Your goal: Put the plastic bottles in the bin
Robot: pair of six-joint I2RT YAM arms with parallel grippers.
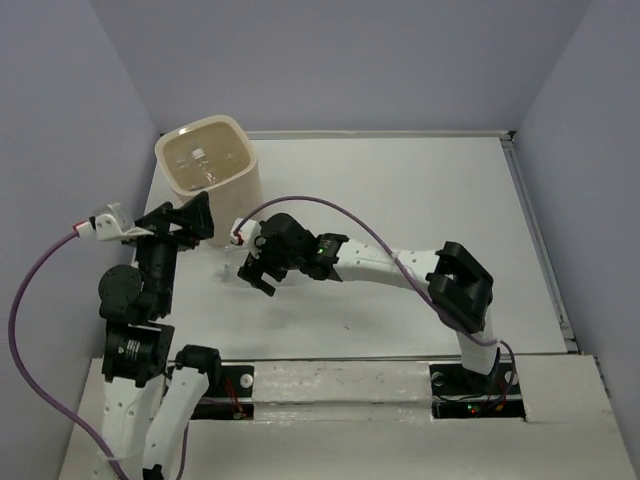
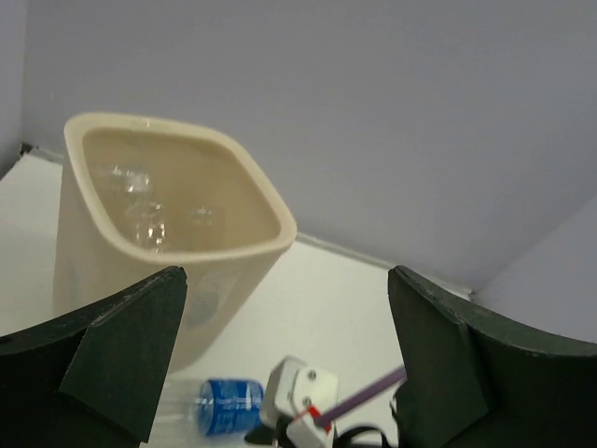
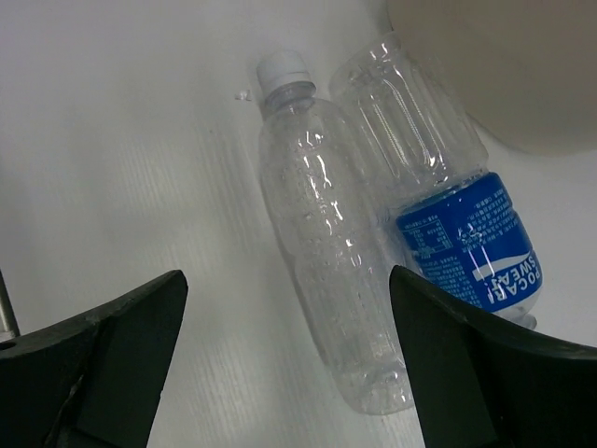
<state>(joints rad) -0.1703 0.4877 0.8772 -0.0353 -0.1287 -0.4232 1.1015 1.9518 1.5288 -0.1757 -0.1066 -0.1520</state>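
Observation:
The unlabelled bottle's base should enter the bin (image 1: 208,165) first, so my right gripper should next grab across its body just behind the white cap's edge.
The cream bin (image 1: 208,165) stands at the table's far left, with several clear bottles (image 2: 140,219) lying inside it. Two bottles lie side by side on the table beside the bin's base: an unlabelled clear bottle (image 3: 326,271) with a white cap (image 3: 283,67), and a blue-labelled bottle (image 3: 448,215) against the bin (image 3: 504,65). My right gripper (image 3: 289,373) is open just above them, its jaws straddling the unlabelled bottle's base and touching nothing. My left gripper (image 2: 284,355) is open and empty, raised near the bin's front wall (image 2: 168,280). The blue-labelled bottle (image 2: 219,403) shows below it.
Grey walls enclose the table on the left, back and right. The right arm (image 1: 400,268) stretches across the table's middle toward the bin. Its white cable plug (image 2: 298,401) and purple cable lie close under my left gripper (image 1: 200,222). My right gripper (image 1: 252,272) hovers right of the left one.

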